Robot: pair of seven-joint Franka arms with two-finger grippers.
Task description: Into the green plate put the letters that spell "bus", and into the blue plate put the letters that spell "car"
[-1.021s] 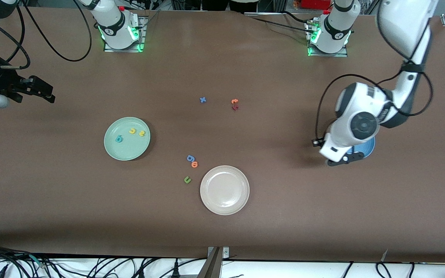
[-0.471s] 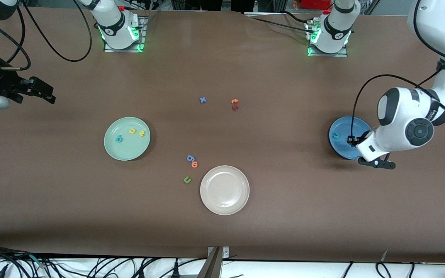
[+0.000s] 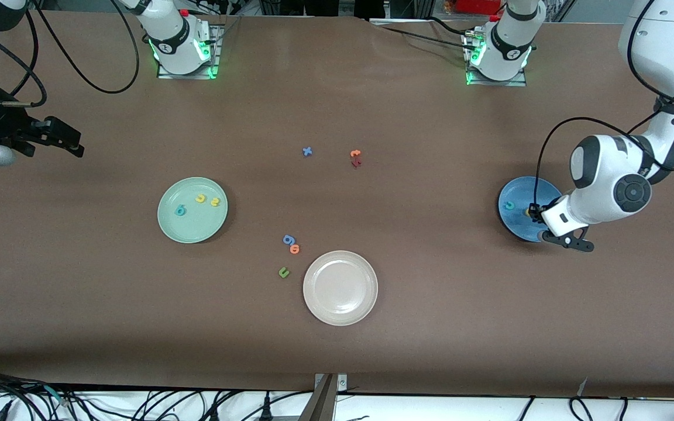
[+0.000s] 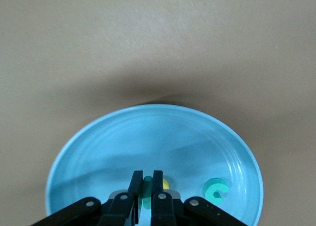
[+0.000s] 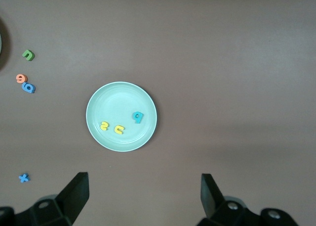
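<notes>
My left gripper opens next, since the teal "r" sits low inside the blue plate's rim (image 3: 513,182) (image 4: 158,107).
The blue plate (image 3: 515,224) (image 4: 148,137) lies toward the left arm's end of the table. A teal "c" (image 3: 508,205) (image 4: 216,190) and a yellow "a" (image 3: 528,211) (image 4: 167,185) lie in it. Low over this plate, my left gripper (image 3: 537,218) (image 4: 147,179) is shut on a thin teal letter (image 4: 147,187), the "r", mostly hidden by the fingers. The green plate (image 3: 191,229) (image 5: 113,97) holds the teal "b" (image 3: 180,210) (image 5: 138,117), yellow "u" (image 3: 200,199) (image 5: 119,129) and yellow "s" (image 3: 215,202) (image 5: 104,125). My right gripper (image 3: 72,144) (image 5: 143,196) waits open, high at the right arm's end.
A beige plate (image 3: 340,313) sits nearest the front camera. Beside it lie a blue "g" (image 3: 288,239), an orange "e" (image 3: 295,249) and a green "u" (image 3: 283,272). A blue "x" (image 3: 307,151), an orange "t" (image 3: 355,154) and a dark red letter (image 3: 356,163) lie mid-table.
The left arm's wrist swung off the blue plate toward the table's end and uncovered it. Its gripper stays shut over the plate. The right arm has not moved.
</notes>
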